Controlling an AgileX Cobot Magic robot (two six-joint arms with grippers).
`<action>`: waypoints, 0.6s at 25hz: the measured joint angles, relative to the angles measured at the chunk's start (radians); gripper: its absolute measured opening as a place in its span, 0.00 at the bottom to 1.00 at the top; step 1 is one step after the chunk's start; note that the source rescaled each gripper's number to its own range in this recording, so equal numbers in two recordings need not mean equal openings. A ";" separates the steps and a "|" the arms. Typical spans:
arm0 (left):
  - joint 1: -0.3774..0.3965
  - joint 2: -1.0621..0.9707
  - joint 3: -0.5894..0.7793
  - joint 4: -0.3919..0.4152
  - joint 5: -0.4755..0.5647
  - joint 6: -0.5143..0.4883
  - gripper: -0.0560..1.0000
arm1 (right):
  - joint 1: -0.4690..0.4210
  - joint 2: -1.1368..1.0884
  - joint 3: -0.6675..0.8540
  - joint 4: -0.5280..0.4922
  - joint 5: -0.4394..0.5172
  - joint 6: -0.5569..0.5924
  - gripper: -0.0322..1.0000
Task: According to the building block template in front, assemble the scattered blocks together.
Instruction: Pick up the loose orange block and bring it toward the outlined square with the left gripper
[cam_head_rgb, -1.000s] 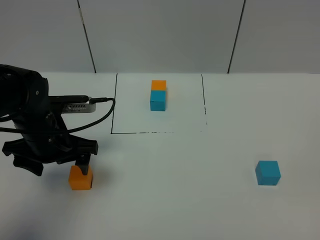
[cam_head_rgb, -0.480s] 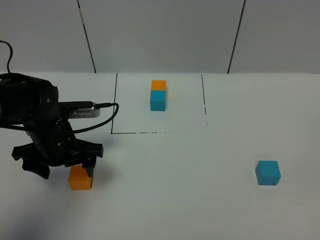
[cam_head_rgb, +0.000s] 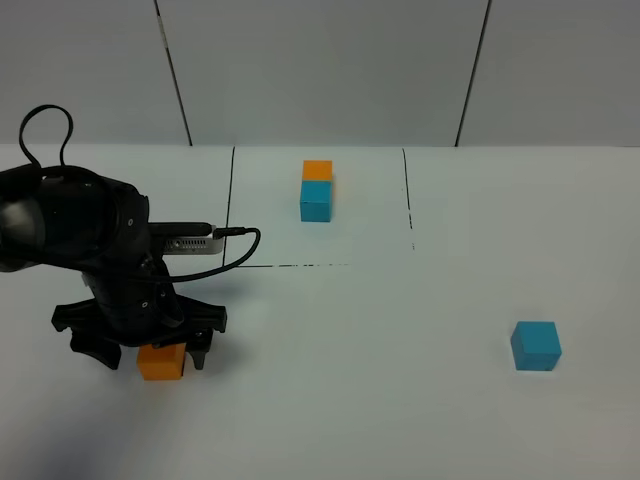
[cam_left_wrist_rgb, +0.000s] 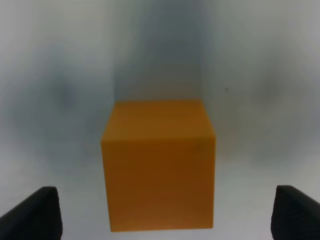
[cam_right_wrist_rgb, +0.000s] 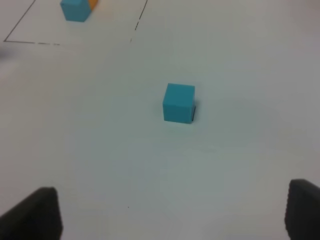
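I will pick up the orange block (cam_head_rgb: 160, 362) next with my left gripper, by its opposite sides, to copy the template (cam_head_rgb: 316, 188) of an orange cube touching a blue cube.
The scattered orange block (cam_head_rgb: 160, 362) lies on the white table at the left. My left gripper (cam_head_rgb: 152, 356) is low over it, open, with one finger on either side. In the left wrist view the orange block (cam_left_wrist_rgb: 159, 165) sits between the two dark fingertips (cam_left_wrist_rgb: 31, 216), with clear gaps on both sides. The scattered blue block (cam_head_rgb: 536, 345) rests alone at the right. The right wrist view shows this blue block (cam_right_wrist_rgb: 178, 103) some way ahead of my open right gripper (cam_right_wrist_rgb: 167, 215). The template (cam_head_rgb: 316, 188), an orange cube touching a blue cube, stands at the back.
A thin black outline (cam_head_rgb: 229, 210) on the table frames the template, with a dashed front edge. The left arm's cable (cam_head_rgb: 235, 245) loops over the table beside this outline. The template's blue cube (cam_right_wrist_rgb: 75, 9) shows at the far edge of the right wrist view.
My left arm has moved right and come down, so its fingers now straddle the orange block instead of standing beside it. The blocks have not moved.
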 joint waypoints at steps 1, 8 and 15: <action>0.000 0.002 0.000 0.000 -0.001 -0.005 0.79 | 0.000 0.000 0.000 0.000 0.000 0.000 0.79; 0.000 0.003 0.001 0.008 -0.018 -0.025 0.78 | 0.000 0.000 0.000 0.000 0.000 0.000 0.79; -0.002 0.004 0.001 0.021 -0.020 -0.025 0.76 | 0.000 0.000 0.000 0.000 0.000 0.000 0.79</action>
